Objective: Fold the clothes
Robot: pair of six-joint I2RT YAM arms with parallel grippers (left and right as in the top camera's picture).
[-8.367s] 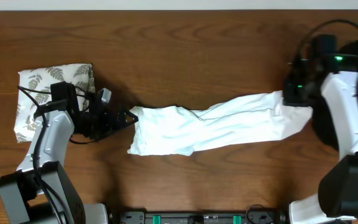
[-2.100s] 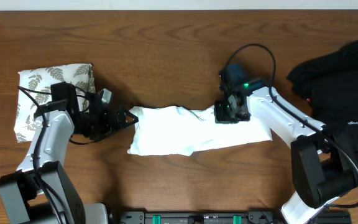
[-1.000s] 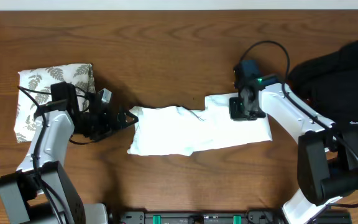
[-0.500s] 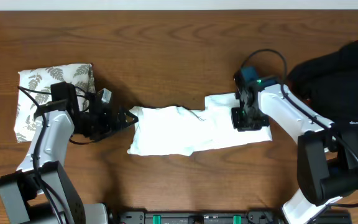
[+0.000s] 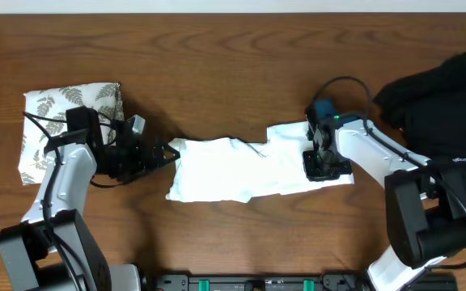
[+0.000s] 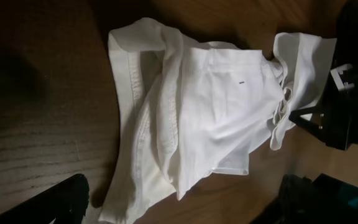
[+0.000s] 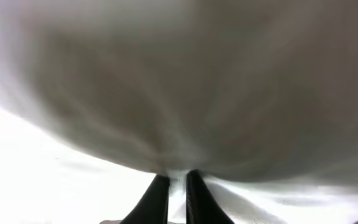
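The loose end of the white T-shirt [image 5: 241, 168] is opposite the doubled-over part. My left gripper will grab the T-shirt by that loose end next, to fold that end over it.
The clothes, a white T-shirt [image 5: 241, 168], lie bunched in a long strip across the table's middle, the right part doubled over. My right gripper [image 5: 324, 166] presses down on the shirt's right end. In the right wrist view its fingertips [image 7: 177, 193] stand almost together with a thin fold of the white cloth [image 7: 179, 93] pinched between them. My left gripper [image 5: 165, 153] rests open just off the shirt's left end, touching nothing. The left wrist view shows the rumpled shirt [image 6: 197, 106] ahead of the left gripper [image 6: 191, 214], whose dark fingers sit wide apart at the bottom corners.
A folded white fern-print cloth [image 5: 63, 109] lies at the far left, behind my left arm. A black garment [image 5: 451, 113] is heaped at the right edge. Bare brown table [image 5: 217, 65] stretches behind and in front of the shirt.
My right gripper has come down onto the shirt's right end and closed. The left arm has stayed still.
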